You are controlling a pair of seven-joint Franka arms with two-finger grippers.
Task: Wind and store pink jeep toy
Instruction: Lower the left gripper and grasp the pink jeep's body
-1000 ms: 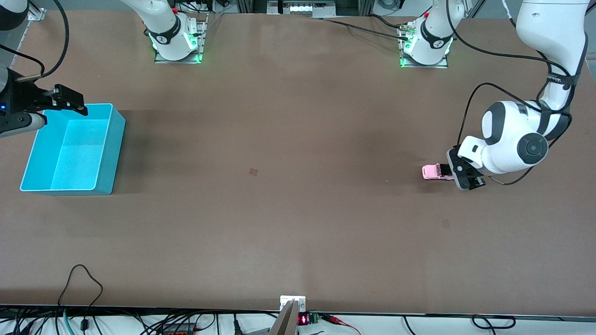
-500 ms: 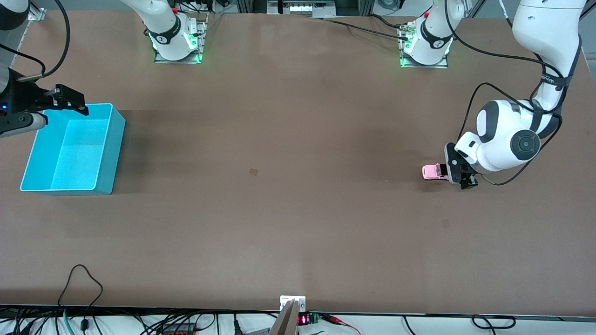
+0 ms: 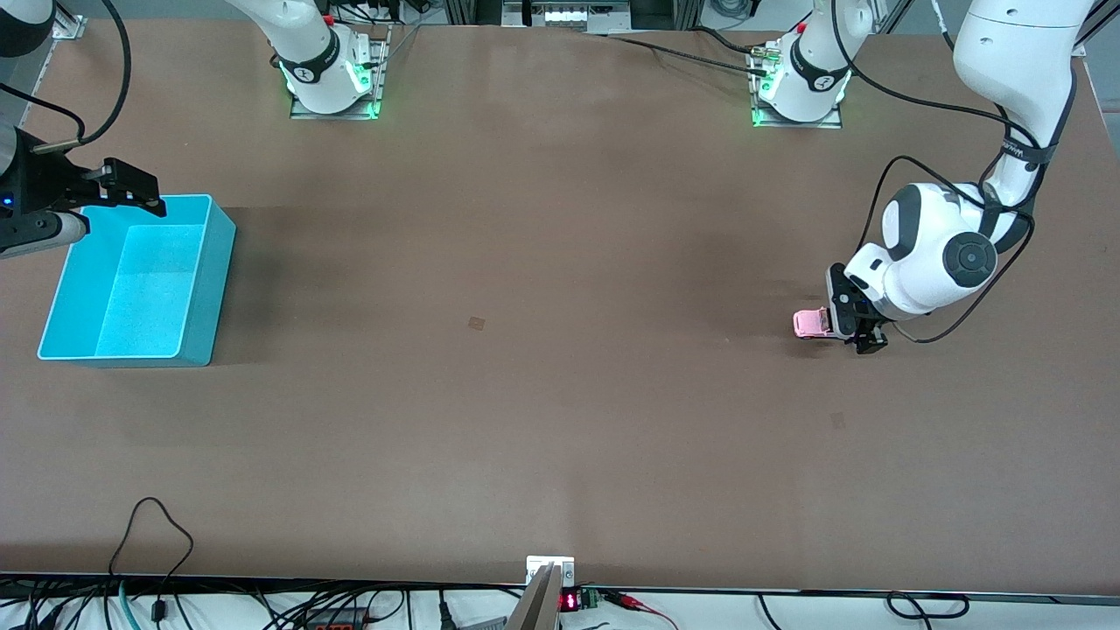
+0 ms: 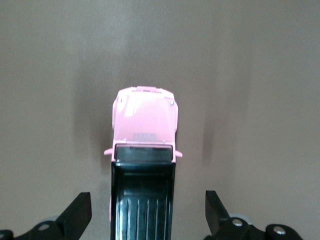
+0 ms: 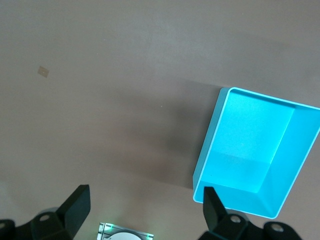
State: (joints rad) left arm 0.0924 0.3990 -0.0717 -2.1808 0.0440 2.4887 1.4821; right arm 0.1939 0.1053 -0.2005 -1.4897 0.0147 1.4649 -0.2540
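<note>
I should use my left gripper to grab the pink jeep toy by its black ribbed rear body, so that I can wind the toy.
The pink jeep toy stands on the brown table toward the left arm's end. My left gripper is low over its rear and hides that part in the front view. In the left wrist view the pink hood and black ribbed roof of the jeep show. The left gripper is open and its fingers straddle the roof with a gap on each side. The cyan bin sits empty at the right arm's end. My right gripper waits open over the bin's corner; in the right wrist view the right gripper holds nothing beside the bin.
A small tan patch lies mid-table. The two arm bases stand along the table edge farthest from the front camera. Cables and a small device run along the nearest edge.
The left arm has swung in over the jeep, and its gripper now covers more of the toy's rear. The jeep and the right arm have not moved.
</note>
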